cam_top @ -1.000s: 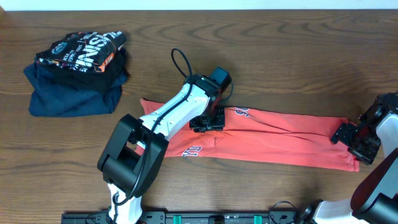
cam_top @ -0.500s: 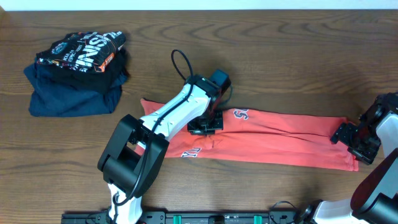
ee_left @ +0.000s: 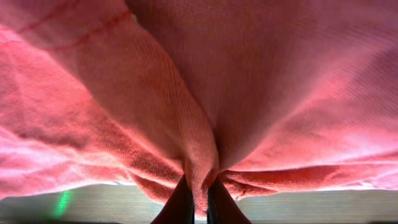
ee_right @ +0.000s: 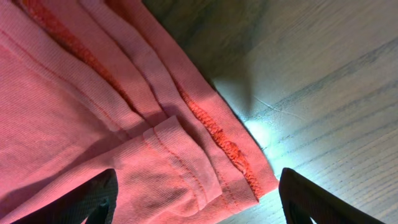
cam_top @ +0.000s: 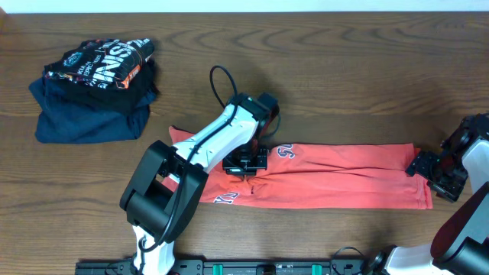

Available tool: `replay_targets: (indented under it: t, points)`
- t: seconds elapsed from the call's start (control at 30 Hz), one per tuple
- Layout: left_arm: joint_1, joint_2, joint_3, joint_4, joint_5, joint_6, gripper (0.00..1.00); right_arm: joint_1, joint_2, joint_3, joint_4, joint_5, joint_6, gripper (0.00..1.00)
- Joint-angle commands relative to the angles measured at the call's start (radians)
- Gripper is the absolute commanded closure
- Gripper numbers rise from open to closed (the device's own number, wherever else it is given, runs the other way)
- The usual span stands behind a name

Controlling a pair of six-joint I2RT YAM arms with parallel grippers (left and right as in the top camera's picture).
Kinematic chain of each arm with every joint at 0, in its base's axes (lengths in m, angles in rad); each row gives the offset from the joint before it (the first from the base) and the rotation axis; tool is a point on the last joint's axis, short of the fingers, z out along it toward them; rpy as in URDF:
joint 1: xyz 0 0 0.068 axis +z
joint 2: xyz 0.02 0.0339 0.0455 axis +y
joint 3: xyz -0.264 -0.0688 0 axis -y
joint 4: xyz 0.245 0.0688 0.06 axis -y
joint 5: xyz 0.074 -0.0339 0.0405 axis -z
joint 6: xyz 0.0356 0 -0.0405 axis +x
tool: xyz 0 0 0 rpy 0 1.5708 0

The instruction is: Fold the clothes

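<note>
Next, my right gripper picks up the folded coral-red T-shirt by its hemmed end, pinching the stacked layers together, to fold it inward.
The coral-red T-shirt lies folded into a long strip across the table's middle, with white lettering near its left part. My left gripper is shut on a pinch of the shirt's fabric; the left wrist view shows the red cloth bunched between the two closed fingers. My right gripper is open at the strip's right end. In the right wrist view its fingers stand wide apart over the shirt's hemmed corner, not touching it.
A black shirt with white and orange print lies on a folded navy garment at the back left. The table is dark wood.
My left gripper has dragged the pinched fabric toward the front left. The whole strip shifted slightly left, but its right end still lies under the right gripper, which stayed still.
</note>
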Motion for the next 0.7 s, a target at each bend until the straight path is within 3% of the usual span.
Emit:
replay_targets:
  t: [0.0,0.23,0.37,0.43,0.57,0.67]
  points:
    - [-0.003,0.003,-0.046,0.012,-0.027,0.011,0.92,-0.012,-0.015,-0.003,0.000,-0.004,-0.007,0.19]
    - [-0.003,0.002,-0.066,0.082,-0.027,0.012,0.87,-0.012,-0.014,-0.003,0.028,-0.047,-0.051,0.25]
    - [0.008,-0.006,-0.051,0.109,-0.028,0.012,0.83,-0.012,-0.010,-0.003,0.037,-0.121,-0.147,0.24]
    - [0.019,-0.015,-0.037,0.108,-0.028,0.013,0.76,-0.012,-0.004,-0.003,0.036,-0.120,-0.166,0.24]
    - [0.038,-0.048,-0.015,0.092,-0.027,0.014,0.74,-0.012,0.018,-0.003,0.032,-0.119,-0.166,0.24]
    - [0.048,-0.094,-0.014,0.072,-0.027,0.016,0.59,-0.012,0.055,-0.003,0.029,-0.120,-0.188,0.25]
